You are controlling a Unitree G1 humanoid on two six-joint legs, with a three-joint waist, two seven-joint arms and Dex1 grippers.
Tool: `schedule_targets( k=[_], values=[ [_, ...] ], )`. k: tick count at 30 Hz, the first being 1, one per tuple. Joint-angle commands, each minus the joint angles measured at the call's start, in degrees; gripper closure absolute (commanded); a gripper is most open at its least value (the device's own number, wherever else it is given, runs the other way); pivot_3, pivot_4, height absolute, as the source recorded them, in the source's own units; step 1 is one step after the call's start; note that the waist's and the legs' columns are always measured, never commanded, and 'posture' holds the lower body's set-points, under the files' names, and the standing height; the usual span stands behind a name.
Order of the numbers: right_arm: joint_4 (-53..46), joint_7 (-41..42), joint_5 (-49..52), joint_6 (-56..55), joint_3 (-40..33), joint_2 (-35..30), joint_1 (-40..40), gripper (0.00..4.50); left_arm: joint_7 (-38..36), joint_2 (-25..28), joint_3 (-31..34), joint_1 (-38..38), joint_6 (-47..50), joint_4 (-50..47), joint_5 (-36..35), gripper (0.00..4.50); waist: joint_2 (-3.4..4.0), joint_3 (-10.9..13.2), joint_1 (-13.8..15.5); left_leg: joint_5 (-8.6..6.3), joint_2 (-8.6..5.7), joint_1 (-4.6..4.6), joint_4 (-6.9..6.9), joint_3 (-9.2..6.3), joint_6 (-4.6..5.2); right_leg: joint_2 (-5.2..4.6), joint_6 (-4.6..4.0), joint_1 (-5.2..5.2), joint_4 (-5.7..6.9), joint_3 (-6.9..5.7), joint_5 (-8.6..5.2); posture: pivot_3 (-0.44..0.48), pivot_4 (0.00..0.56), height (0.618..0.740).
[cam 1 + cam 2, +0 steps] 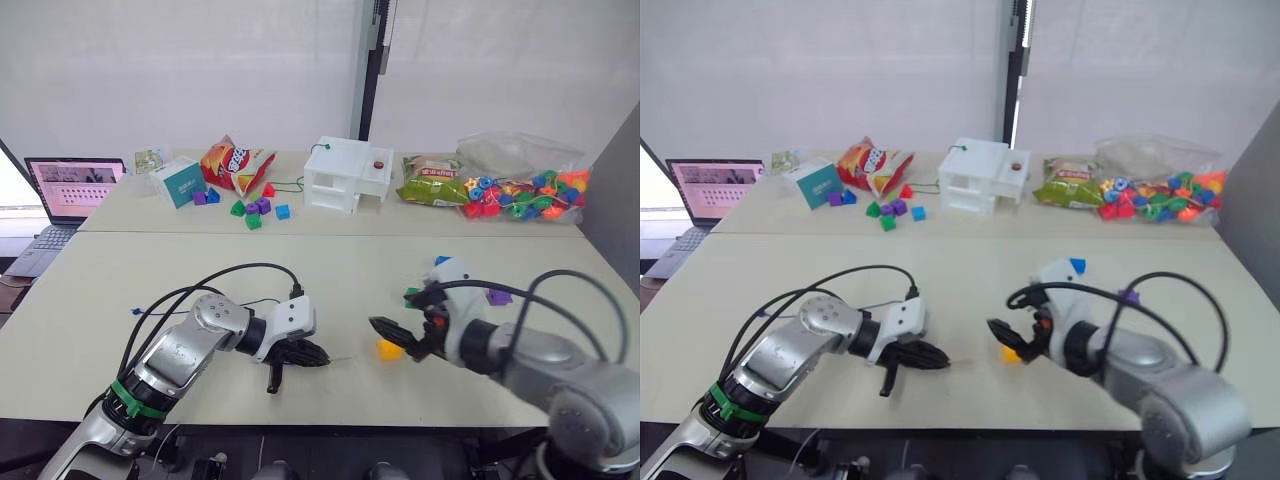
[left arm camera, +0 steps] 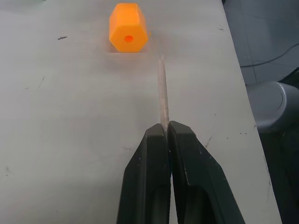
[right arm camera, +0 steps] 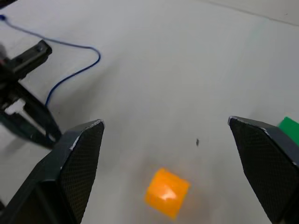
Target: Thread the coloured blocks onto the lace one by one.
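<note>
The yellow-orange block's hole has to stay free to take the lace's pale tip, so my right gripper should next pinch the block by its flat sides.
A yellow-orange block (image 2: 128,33) lies on the table, its hole facing my left gripper (image 2: 167,125). That gripper is shut on the pale stiff tip (image 2: 162,93) of the lace, which points at the block and stops just short of it. The dark-blue lace (image 3: 70,77) trails back across the table to a small knot (image 1: 131,311). My right gripper (image 3: 166,123) hangs open just above the same block (image 3: 167,192), its fingers spread wide to either side. Green (image 1: 411,296), purple (image 1: 498,296) and blue (image 1: 441,261) blocks lie behind the right wrist.
On the rear table are a teal box (image 1: 180,182), two snack bags (image 1: 235,160), small loose coloured pieces (image 1: 255,210), a white shelf unit (image 1: 347,172) with a green cord (image 1: 290,185), and a bag of beads (image 1: 520,190); a laptop (image 1: 75,185) stands off the table, beside its left edge.
</note>
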Motion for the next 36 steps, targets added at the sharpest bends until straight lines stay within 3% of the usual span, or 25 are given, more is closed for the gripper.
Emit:
schedule_targets(
  k=[1, 5, 10, 21, 25, 31, 36],
  values=[
    [8.8, 17.0, -2.1, -18.9, 4.9, -9.6, 1.8, 0.02, -0.6, 0.8, -0.2, -2.0, 1.0, -2.3, -0.4, 4.50, -0.03, 0.0, -0.2, 0.00, 0.00, 0.00, 0.00, 0.02, 0.00, 0.00, 0.00, 0.01, -0.02, 0.01, 0.00, 0.000, 0.150, 0.740],
    [20.5, 28.8, -12.3, -40.6, 15.7, -16.6, 0.7, 0.02, 0.7, 0.1, -0.9, -2.5, 1.8, -3.7, -0.3, 4.50, -0.09, 0.1, -0.5, -0.01, 0.08, 0.27, -0.01, 0.04, 0.02, 0.06, 0.01, 0.27, -0.05, 0.05, -0.01, 0.000, 0.150, 0.740],
    [33.1, 36.0, -21.6, -59.9, 24.6, -16.4, -4.0, 0.02, 5.3, -1.4, -1.9, -2.8, 4.6, -5.1, 1.4, 4.50, -0.12, 0.1, -0.4, -0.03, 0.14, 0.42, 0.03, 0.08, 0.05, 0.08, 0.01, 0.42, -0.08, 0.07, -0.02, 0.000, 0.150, 0.740],
    [46.7, 39.3, -27.6, -72.0, 29.2, -10.5, -9.4, 0.02, 7.0, -2.3, -5.3, -6.5, 9.3, -6.0, 2.6, 4.50, -0.15, 0.1, 0.7, -0.03, 0.10, 0.39, 0.07, 0.06, 0.04, 0.00, 0.01, 0.42, -0.04, 0.06, -0.01, 0.000, 0.150, 0.740],
    [48.5, 39.3, -28.0, -73.2, 28.9, -9.5, -8.7, 1.21, 7.4, -0.4, -9.4, -9.8, 14.2, -6.6, 5.6, 4.50, -0.15, 0.1, 0.9, -0.03, 0.08, 0.39, 0.07, 0.06, 0.04, 0.00, 0.01, 0.42, -0.03, 0.07, -0.01, 0.000, 0.150, 0.740],
    [49.3, 38.3, -28.1, -74.4, 28.3, -8.7, -7.2, 3.20, 6.4, 0.0, -10.9, -12.1, 17.5, -7.2, 4.4, 4.50, -0.15, 0.1, 1.0, -0.03, 0.09, 0.40, 0.07, 0.05, 0.04, 0.01, 0.01, 0.42, -0.03, 0.07, -0.01, 0.000, 0.150, 0.740],
    [44.2, 37.1, -27.3, -71.4, 28.3, -8.1, -4.9, 3.21, 7.1, -0.5, -12.1, -13.7, 18.9, -6.3, 4.9, 4.50, -0.15, 0.1, 1.0, -0.03, 0.10, 0.43, 0.07, 0.04, 0.04, 0.03, 0.01, 0.44, -0.02, 0.08, -0.01, 0.000, 0.150, 0.740]
  ],
)
